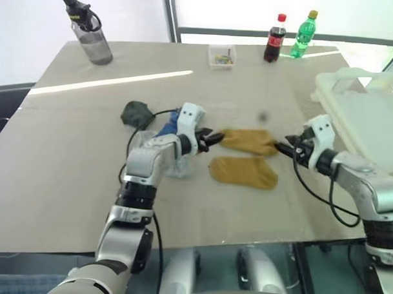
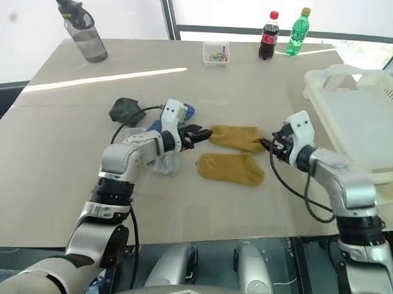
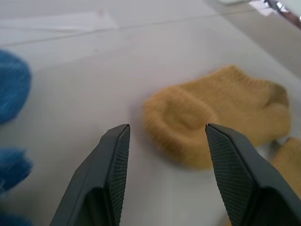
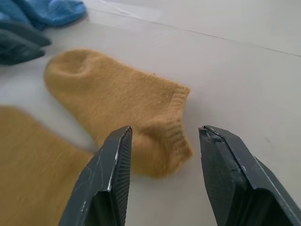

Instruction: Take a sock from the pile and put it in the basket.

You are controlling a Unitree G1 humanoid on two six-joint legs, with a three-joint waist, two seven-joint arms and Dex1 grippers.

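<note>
My right gripper grabs the farther mustard-yellow sock by its cuff [image 1: 268, 142] next, to lay the sock on top of the nearer mustard-yellow one.
Two mustard-yellow socks lie mid-table. The farther sock [image 1: 249, 141] lies flat between both grippers, and a second sock [image 1: 244, 172] lies just in front of it. My left gripper [image 1: 214, 137] stands open at the farther sock's toe end [image 3: 221, 110], nothing held. At the cuff end [image 4: 117, 101] of the same sock, my right gripper [image 1: 282, 147] is open too and holds nothing. A blue sock [image 1: 169, 126] and a dark green wad [image 1: 138, 114] lie behind my left wrist. The cream-white basket [image 1: 369, 111] stands at the table's right edge.
At the back of the table stand a grey water bottle [image 1: 91, 33] on the left, a small clear box [image 1: 221, 56] in the middle, and a cola bottle [image 1: 274, 39] beside a green bottle [image 1: 304, 34]. The table's front edge [image 1: 219, 243] runs close to my body.
</note>
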